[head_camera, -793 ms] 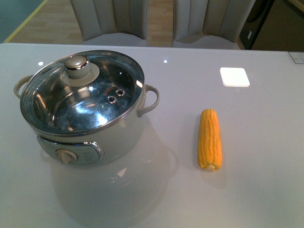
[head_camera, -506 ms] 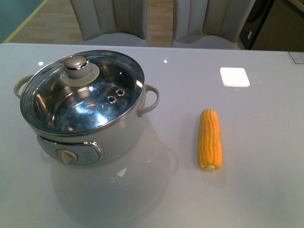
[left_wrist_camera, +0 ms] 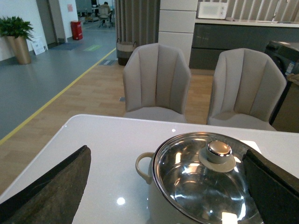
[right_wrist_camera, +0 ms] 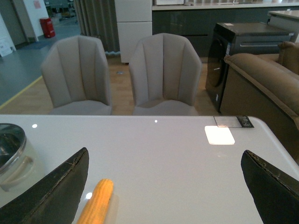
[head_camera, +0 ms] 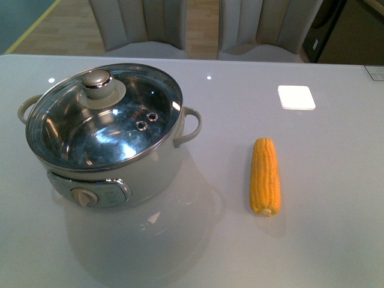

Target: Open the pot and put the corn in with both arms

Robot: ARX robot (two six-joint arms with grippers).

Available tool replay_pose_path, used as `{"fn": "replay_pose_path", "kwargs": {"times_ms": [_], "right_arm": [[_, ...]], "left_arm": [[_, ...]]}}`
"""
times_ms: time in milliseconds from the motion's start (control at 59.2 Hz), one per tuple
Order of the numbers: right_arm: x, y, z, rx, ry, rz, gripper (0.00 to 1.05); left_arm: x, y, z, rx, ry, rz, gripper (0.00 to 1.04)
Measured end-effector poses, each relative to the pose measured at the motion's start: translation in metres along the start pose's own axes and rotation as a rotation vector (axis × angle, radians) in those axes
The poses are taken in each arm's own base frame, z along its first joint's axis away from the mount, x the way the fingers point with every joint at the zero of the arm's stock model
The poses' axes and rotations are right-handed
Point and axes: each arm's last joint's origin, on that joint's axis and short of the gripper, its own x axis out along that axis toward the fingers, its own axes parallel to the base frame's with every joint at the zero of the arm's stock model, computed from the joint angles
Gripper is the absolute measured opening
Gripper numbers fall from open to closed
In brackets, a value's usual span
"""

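Observation:
I should pick up the glass lid by its steel knob [head_camera: 96, 79] with my left gripper next, to open the pot [head_camera: 150, 168] for the corn.
The cream-white pot [head_camera: 150, 168] stands at the left of the white table, with its glass lid [head_camera: 105, 117] on and the steel knob [head_camera: 96, 79] toward the back. The corn [head_camera: 265, 176] lies on the table to the pot's right, stub end toward me. Neither arm shows in the front view. In the left wrist view my left gripper [left_wrist_camera: 170, 184] is open, its black fingers [left_wrist_camera: 51, 186] spread wide on either side of the pot [left_wrist_camera: 159, 205] and lid [left_wrist_camera: 205, 179], short of them. My right gripper [right_wrist_camera: 168, 186] is open above the table, the corn [right_wrist_camera: 96, 200] near one finger.
A white square reflection of a ceiling light shows on the table at the back right. Two grey chairs [head_camera: 141, 24] stand behind the table's far edge. A brown sofa [right_wrist_camera: 266, 79] and dark cabinet sit beyond the table's right end.

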Motion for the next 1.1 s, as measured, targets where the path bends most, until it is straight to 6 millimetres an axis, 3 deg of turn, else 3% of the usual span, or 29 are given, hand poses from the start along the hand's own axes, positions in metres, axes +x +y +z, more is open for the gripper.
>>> {"fn": "replay_pose_path", "kwargs": {"times_ms": [152,304,456,540,810,1097], "right_arm": [[0.000,0.000,0.000,0.000,0.000,0.000,0.96],[0.000,0.000,0.000,0.000,0.000,0.000,0.96],[0.000,0.000,0.000,0.000,0.000,0.000,0.96],[0.000,0.000,0.000,0.000,0.000,0.000,0.96],[0.000,0.000,0.000,0.000,0.000,0.000,0.96],[0.000,0.000,0.000,0.000,0.000,0.000,0.96]], "left_arm": [[0.007,-0.004,0.014,-0.038,0.028,-0.038,0.98],[0.027,-0.009,0.033,-0.016,-0.009,-0.090,0.98],[0.066,-0.014,0.048,0.057,-0.038,-0.118,0.98],[0.098,-0.019,0.051,0.118,-0.061,-0.132,0.98],[0.179,-0.038,0.037,0.159,-0.085,-0.201,0.98],[0.218,-0.083,0.007,0.233,-0.085,-0.346,0.98]]}}
